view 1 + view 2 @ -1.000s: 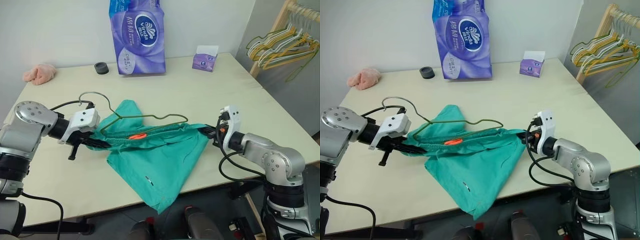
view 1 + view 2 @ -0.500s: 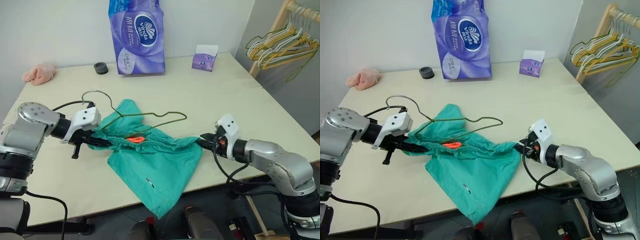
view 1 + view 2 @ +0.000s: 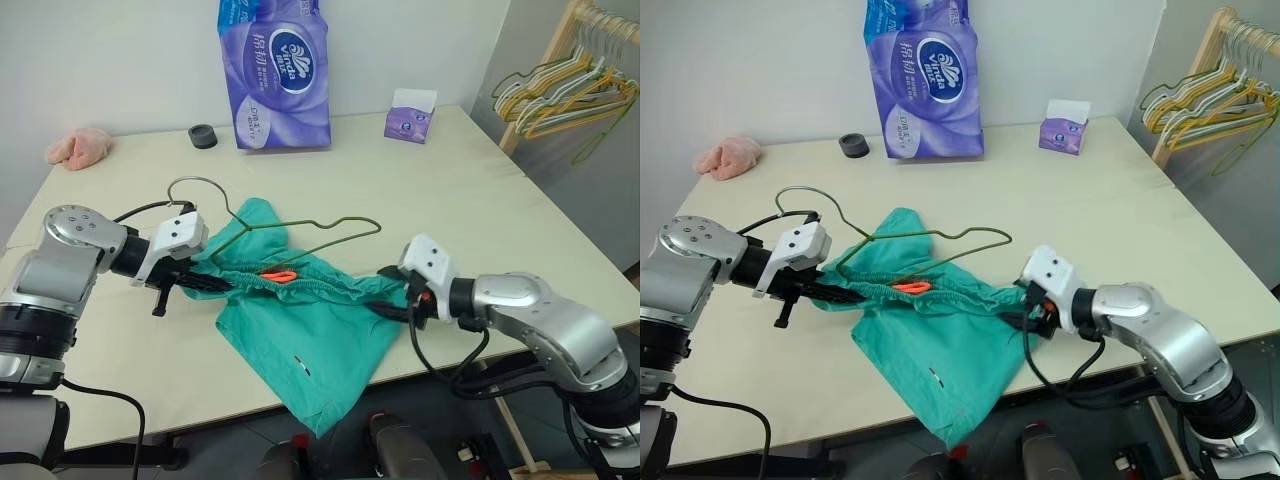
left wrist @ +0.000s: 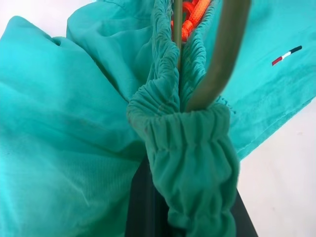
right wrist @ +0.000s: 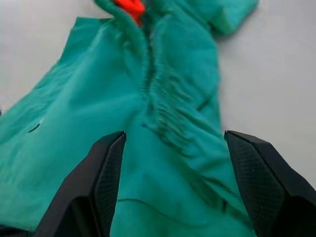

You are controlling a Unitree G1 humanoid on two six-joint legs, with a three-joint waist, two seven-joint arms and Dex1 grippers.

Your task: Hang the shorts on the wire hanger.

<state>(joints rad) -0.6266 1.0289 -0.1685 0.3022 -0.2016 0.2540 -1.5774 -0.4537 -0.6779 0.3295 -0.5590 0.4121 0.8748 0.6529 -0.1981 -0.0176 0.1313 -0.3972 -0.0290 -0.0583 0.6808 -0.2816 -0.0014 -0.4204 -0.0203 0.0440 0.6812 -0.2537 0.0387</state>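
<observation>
The wire hanger point(image 3: 318, 229) needs to stay inside the shorts' waistband, so the right gripper will next pick up the shorts by the gathered waistband's end point(image 3: 372, 292).
The teal shorts point(image 3: 305, 330) lie crumpled at the table's middle, one leg hanging over the front edge. Their orange drawstring point(image 3: 279, 275) shows inside the waist. The wire hanger point(image 3: 318, 229) rests on their far side, and its wire point(image 4: 217, 74) runs into the gathered waistband point(image 4: 190, 143). My left gripper point(image 3: 205, 285) is shut on the waistband's left end, which is bunched over its dark fingers point(image 4: 142, 207). My right gripper point(image 3: 385, 305) hovers open at the waistband's right end. Its fingers point(image 5: 106, 173) stand wide apart above the fabric point(image 5: 163, 113).
A purple tissue pack point(image 3: 272, 75), a small purple box point(image 3: 410, 115), a black roll point(image 3: 202, 136) and a pink cloth point(image 3: 78, 147) sit along the table's far side. A wooden rack with several hangers point(image 3: 570, 85) stands off the right edge.
My right gripper has let go of the waistband's right end, opened and moved left over the shorts. The stretched waistband has gone slack. My left gripper keeps its hold.
</observation>
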